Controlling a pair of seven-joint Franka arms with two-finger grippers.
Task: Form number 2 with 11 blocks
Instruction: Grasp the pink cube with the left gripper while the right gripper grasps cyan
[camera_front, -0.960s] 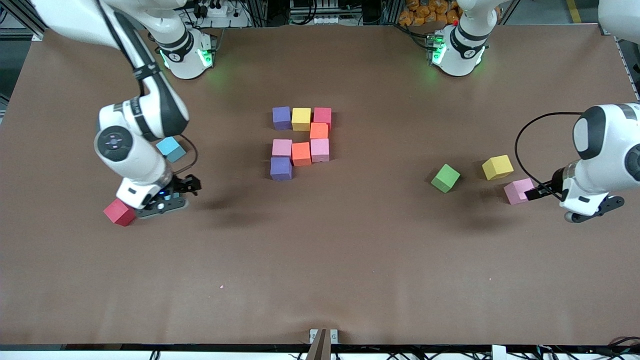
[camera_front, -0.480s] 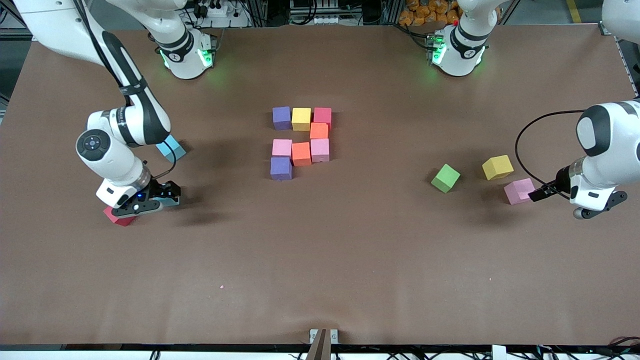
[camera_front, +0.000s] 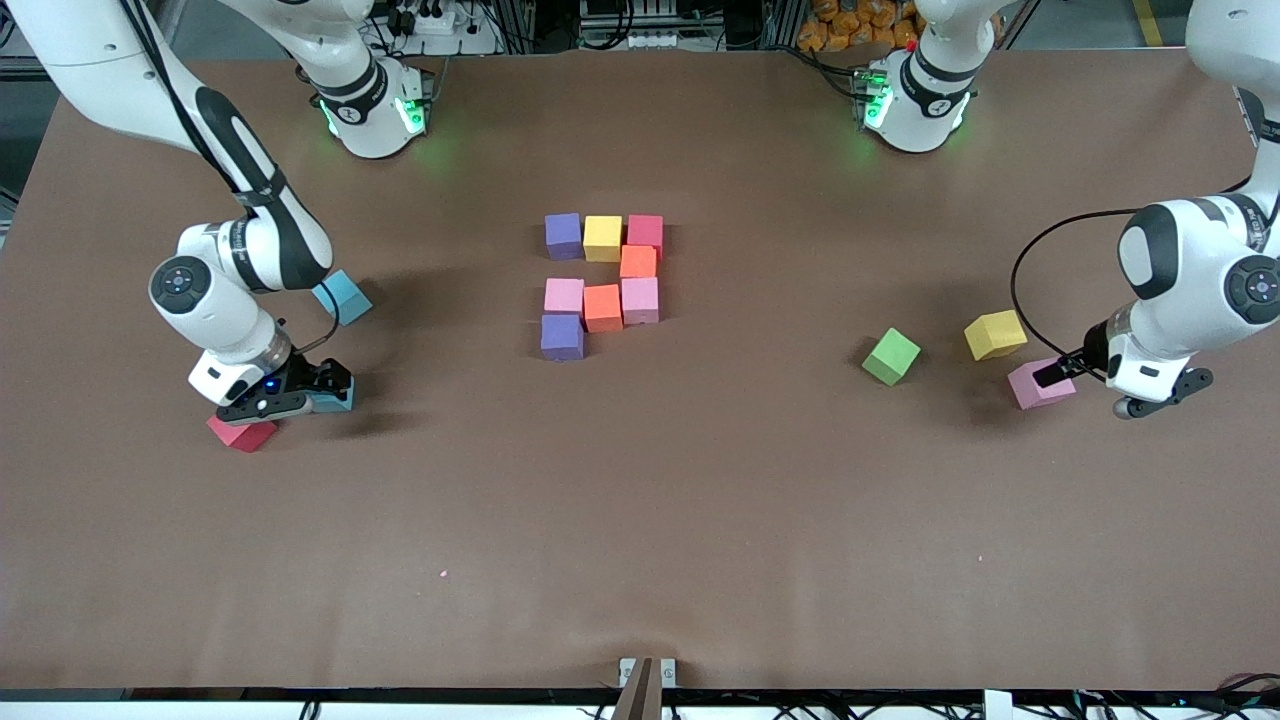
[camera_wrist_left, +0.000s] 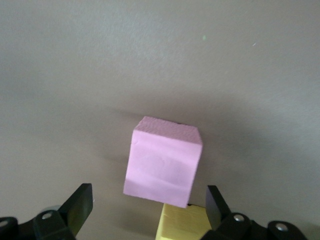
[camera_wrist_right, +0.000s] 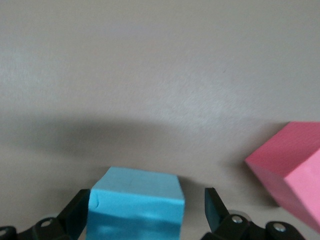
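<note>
My right gripper should close on the light blue block now. Its fingers are on either side of the block, so they would hold it.
Eight blocks form part of the number 2 at the table's middle, from a purple block to another purple block nearest the front camera. My right gripper is low and open around a light blue block, beside a red block. My left gripper is open just short of a loose pink block, which lies ahead of its fingertips. A yellow block lies close by.
A second light blue block lies by the right arm's elbow. A green block sits between the digit and the yellow block. The table's edge runs well clear of the left arm's wrist.
The right gripper has moved toward the right arm's end of the table and come down round the light blue block by the red one. The left gripper has edged in toward the pink block.
</note>
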